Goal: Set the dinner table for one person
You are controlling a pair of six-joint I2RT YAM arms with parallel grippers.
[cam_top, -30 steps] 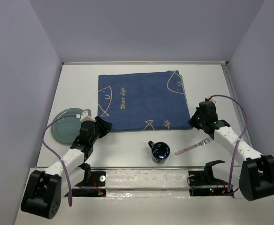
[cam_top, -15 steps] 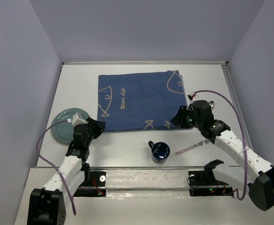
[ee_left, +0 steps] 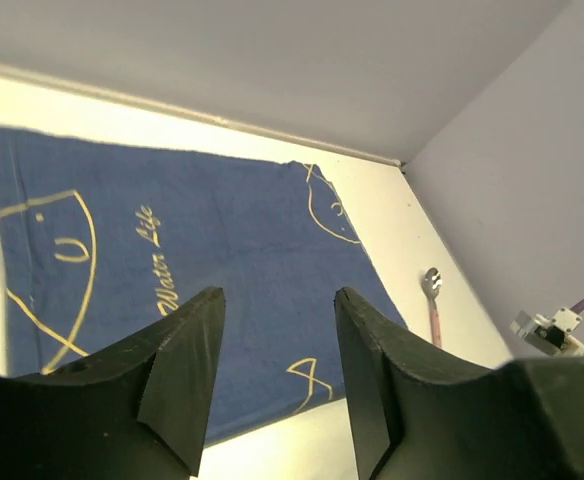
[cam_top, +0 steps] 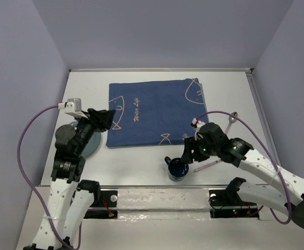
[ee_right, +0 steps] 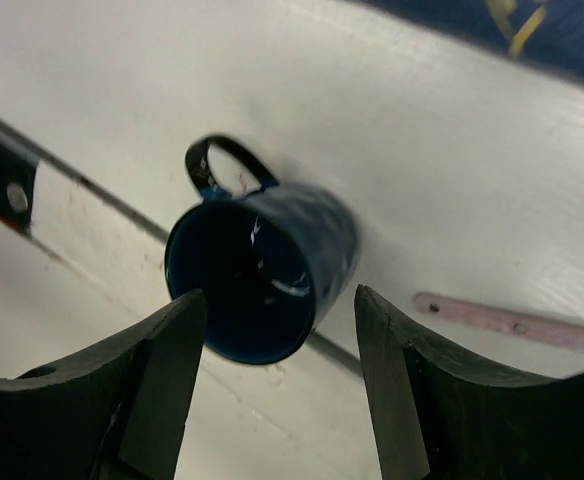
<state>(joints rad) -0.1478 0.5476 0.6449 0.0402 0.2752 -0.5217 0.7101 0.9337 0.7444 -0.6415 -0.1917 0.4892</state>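
The robot's right gripper isn't ready to close yet, because its fingers are above the mug's rim. It should lower first and then close on the near side of the mug.
The white dinner table carries a blue placemat at its middle. A dark blue mug stands upright near the front edge. My right gripper hovers open just above and behind the mug, with a finger on each side of the rim in the right wrist view and nothing held. A pink-handled fork lies right of the mug, partly under the right arm. A pink-handled spoon lies right of the placemat. My left gripper is open and empty, raised at the placemat's left edge. A teal plate lies mostly under the left arm.
In the left wrist view the open left gripper looks across the placemat to the spoon by the right wall. The fork handle shows past the right finger. Grey walls enclose the table on three sides.
The right gripper has opened and swung left from beside the placemat to over the mug, uncovering the spoon. The left arm has risen from the plate and turned toward the placemat.
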